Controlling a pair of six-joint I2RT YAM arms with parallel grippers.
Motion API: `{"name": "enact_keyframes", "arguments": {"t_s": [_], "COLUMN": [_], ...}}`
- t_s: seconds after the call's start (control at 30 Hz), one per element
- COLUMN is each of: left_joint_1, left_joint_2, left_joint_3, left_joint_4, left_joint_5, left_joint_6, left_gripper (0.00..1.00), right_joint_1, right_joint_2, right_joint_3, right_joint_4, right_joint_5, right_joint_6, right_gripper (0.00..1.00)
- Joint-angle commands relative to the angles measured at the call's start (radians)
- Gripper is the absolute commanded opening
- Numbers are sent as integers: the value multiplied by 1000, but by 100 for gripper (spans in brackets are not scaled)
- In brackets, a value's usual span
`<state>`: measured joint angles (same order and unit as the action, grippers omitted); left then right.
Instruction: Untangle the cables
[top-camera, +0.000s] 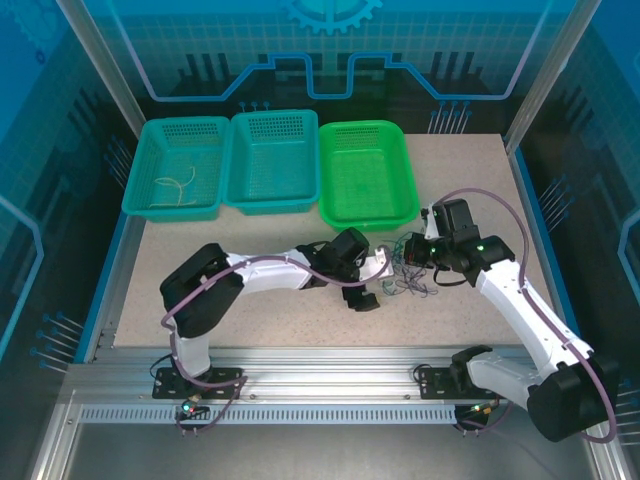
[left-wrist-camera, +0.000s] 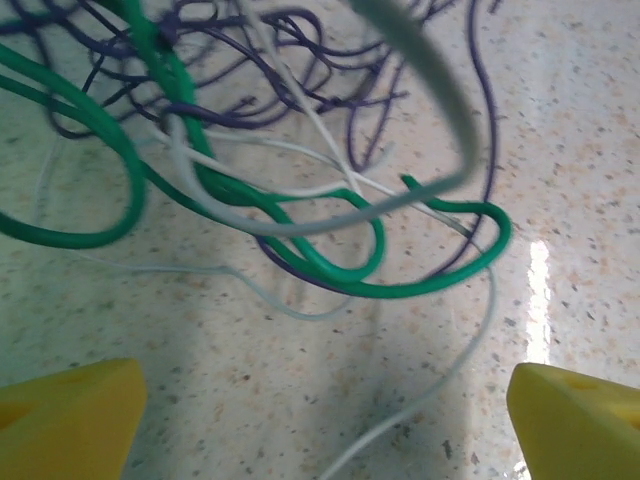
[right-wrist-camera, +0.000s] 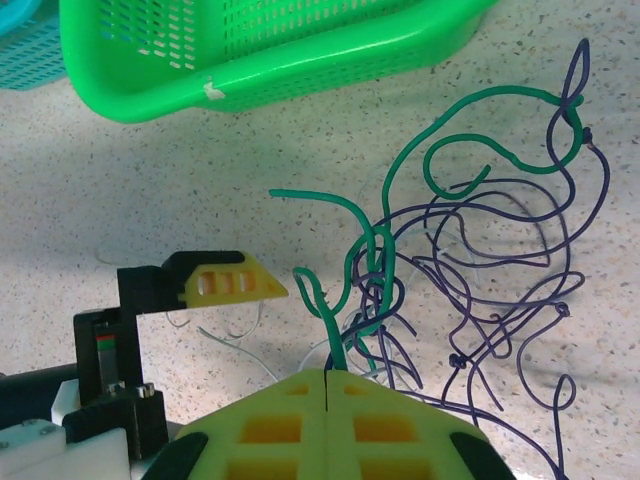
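The thin white wire needs to be untangled from the green and purple wires, so the robot's left gripper should grab it next by its loose part outside the clump (left-wrist-camera: 421, 400).
The cables (top-camera: 408, 270) lie as a curly clump of green, purple and white wires on the table between the two arms. In the right wrist view my right gripper (right-wrist-camera: 328, 374) is shut on a green cable (right-wrist-camera: 352, 262), and it holds up the green and purple tangle (right-wrist-camera: 480, 250). My left gripper (left-wrist-camera: 325, 420) is open just left of the clump, with yellow fingertips (left-wrist-camera: 70, 415) wide apart. One thin white wire (left-wrist-camera: 440, 375) runs across the table between them, and green loops (left-wrist-camera: 330, 265) hang just ahead. From above, the left gripper (top-camera: 370, 297) sits low beside the right gripper (top-camera: 416, 256).
Three baskets stand along the back: a teal one (top-camera: 150, 205) holding cream wires (top-camera: 178, 188), a second teal one (top-camera: 272, 200), and a bright green one (top-camera: 365, 215) close behind the clump. The left finger (right-wrist-camera: 225, 281) appears near the right gripper.
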<state>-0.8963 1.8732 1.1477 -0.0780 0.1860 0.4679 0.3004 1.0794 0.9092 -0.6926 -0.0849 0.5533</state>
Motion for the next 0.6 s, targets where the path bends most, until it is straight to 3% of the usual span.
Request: {"name": "enact_keyframes", "arguments": {"t_s": [0.0,0.2,0.27,0.33,0.43,0.57], "left_joint_1": [-5,-15,-17,-16,-13,10], "left_joint_2": [19,84,91,77,-11,-181], "left_joint_3": [29,28,25,14,-47,-120], "left_joint_4": [-28,-32,-4,35,125,157], "left_joint_5": [79,26,17,-5,-22,-44], "left_joint_6": [8,18,-1,-31,-94,-213], "left_gripper": [90,76,60,32,1,0], "right_joint_1": [7,-51,-73,-92,-113,-170], "right_joint_2": [-18,-39,-42,-45,-54,-82], "right_joint_3": [47,54,51,45,5,-122], "right_joint_4": [-34,-17,-10,-17,-37,-29], "right_joint_5": [41,-24,-57,-53,46,156], "right_joint_6": [26,81,96,106,144,246], "right_gripper": [0,0,0,0,0,0]}}
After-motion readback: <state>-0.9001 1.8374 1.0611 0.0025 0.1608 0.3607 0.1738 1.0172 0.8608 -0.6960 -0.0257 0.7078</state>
